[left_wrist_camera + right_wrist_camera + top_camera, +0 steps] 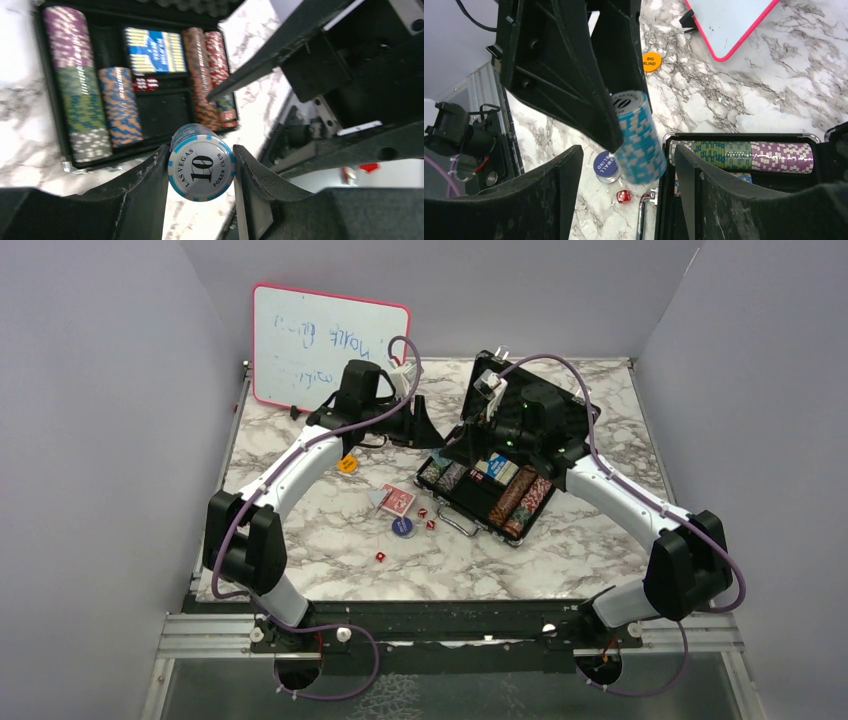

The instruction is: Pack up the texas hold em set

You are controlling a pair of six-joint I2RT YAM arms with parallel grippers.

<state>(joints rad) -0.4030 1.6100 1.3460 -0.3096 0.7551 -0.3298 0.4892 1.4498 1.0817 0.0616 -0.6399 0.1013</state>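
Observation:
I need to grab the light blue stack with my right gripper by its end (645, 170) opposite its printed side, so that it can go into the slot (780, 182) beside the purple chips.
My left gripper (201, 175) is shut on a light blue "10" poker chip stack (201, 167) and holds it above the table, left of the open black case (467, 506). In the top view this gripper (424, 426) sits beside the case's upright lid. My right gripper (629, 195) is open and empty, close over the case's near-left corner, facing the held stack (638, 137). Several striped chip stacks (80, 85) and a blue card box (154, 50) lie in the case. Red-backed cards (398, 501), a blue button (403, 526), an orange button (347, 464) and red dice (422, 512) lie on the table.
The pink-framed whiteboard (300, 340) leans at the back left. The case's metal handle (642, 215) sticks out toward the loose die (623, 196) and small-blind button (605, 164). The two grippers are very close together. Grey walls enclose the marble table (330, 570).

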